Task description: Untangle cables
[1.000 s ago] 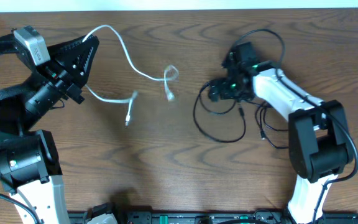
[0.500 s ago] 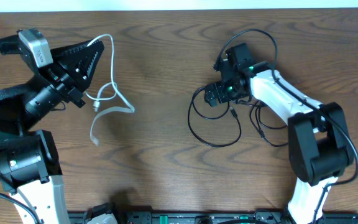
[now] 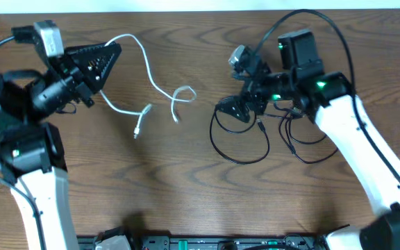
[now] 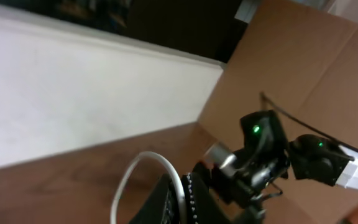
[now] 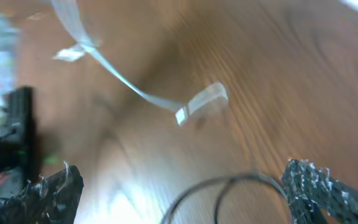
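Note:
I will grab the white cord (image 3: 155,86) by its middle with my right gripper next, away from the plug end. Then I will carry it away from black cords.
A thin white cord (image 3: 155,86) arcs from my left gripper (image 3: 108,54) across the table to a small loop and a plug end (image 3: 139,129). That gripper is shut on the white cord (image 4: 180,186), which shows pinched between its fingers in the left wrist view. Thin black cords (image 3: 240,160) lie in loose loops on the right. My right gripper (image 3: 244,94) hovers over their upper left part, open wide. In the right wrist view a black cord loop (image 5: 229,182) lies below and between the spread fingers (image 5: 328,186), with nothing held. Beyond it the white cord (image 5: 120,79) appears blurred.
The table is brown wood (image 3: 186,187). A pale wall or strip (image 3: 200,5) runs along its far edge. The right arm's own thicker black cable (image 3: 332,28) loops above it. A dark rail (image 3: 207,243) runs along the near edge.
The white cord has swung back out to the right and spread again. My right arm has risen and turned over the black loops. The left gripper has shifted slightly up and right, still shut.

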